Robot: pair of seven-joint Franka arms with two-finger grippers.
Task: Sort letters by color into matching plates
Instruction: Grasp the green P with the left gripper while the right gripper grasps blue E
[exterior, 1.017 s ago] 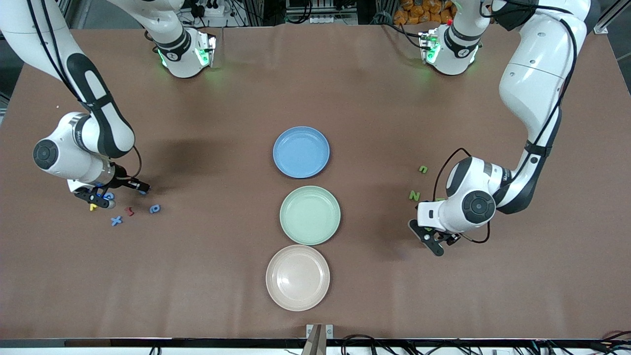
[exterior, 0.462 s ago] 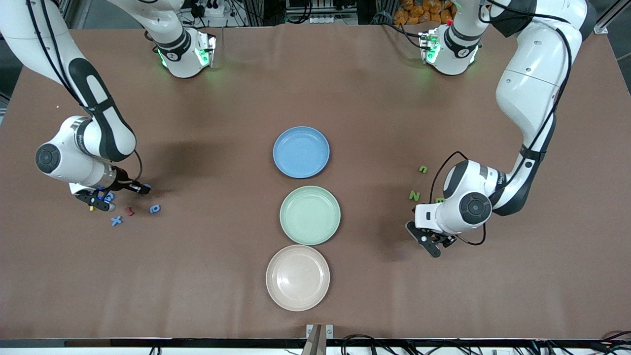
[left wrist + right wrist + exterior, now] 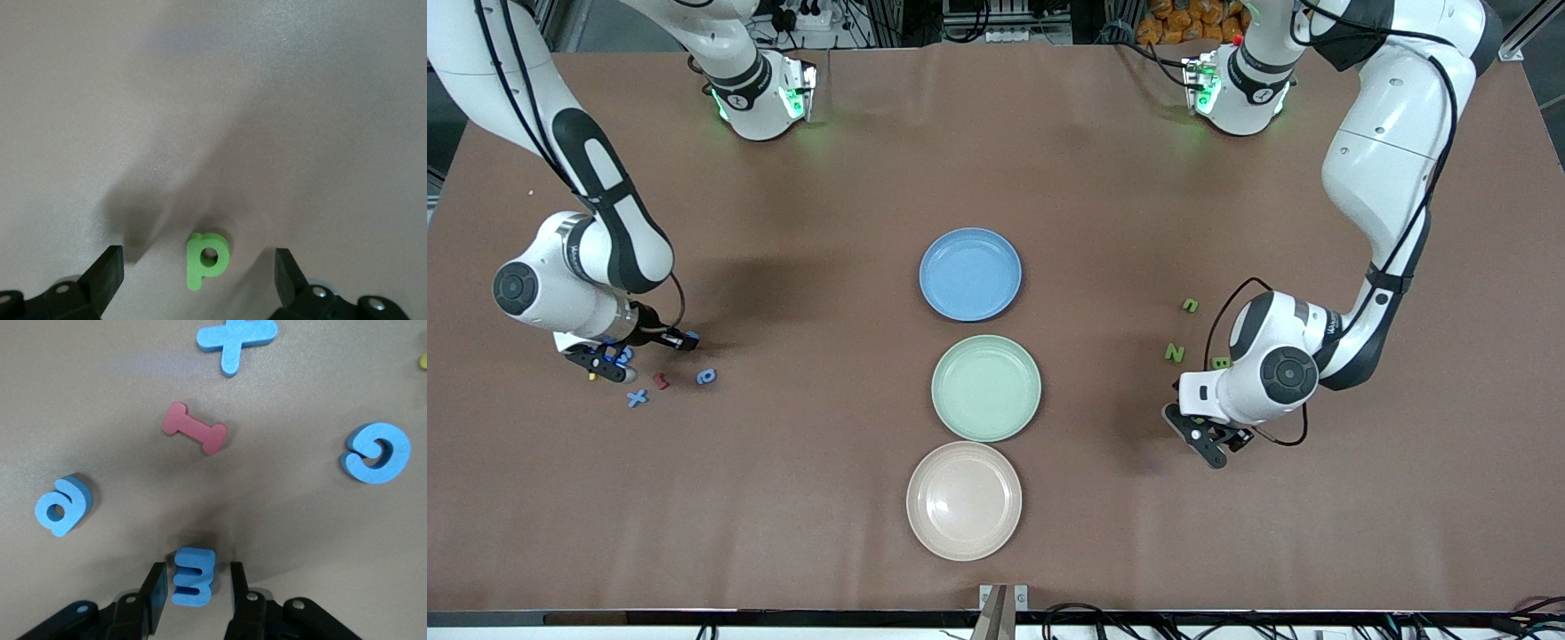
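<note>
My left gripper should next grab the green "p" by its round loop (image 3: 211, 254) to sort it into the mint green plate.
My right gripper (image 3: 195, 587) is down at the table at the right arm's end, open, its fingers close on either side of a blue letter (image 3: 193, 575) with narrow gaps. Around it lie a blue cross (image 3: 237, 338), a dark red letter (image 3: 195, 436), a blue "a" (image 3: 62, 506) and a blue "G" (image 3: 377, 452). My left gripper (image 3: 198, 261) is open wide, low over a green "p" (image 3: 205, 259) lying between its fingers. The blue plate (image 3: 970, 274) and the mint green plate (image 3: 986, 388) sit mid-table, nothing in them.
A beige-pink plate (image 3: 964, 500) lies nearest the front camera, in line with the other two. Three green letters (image 3: 1175, 353) lie beside the left arm's wrist. A yellow letter (image 3: 592, 375) sits by the right gripper (image 3: 609, 357).
The right gripper's fingers have narrowed around the blue letter. The left gripper has sunk a little toward the table over the green "p".
</note>
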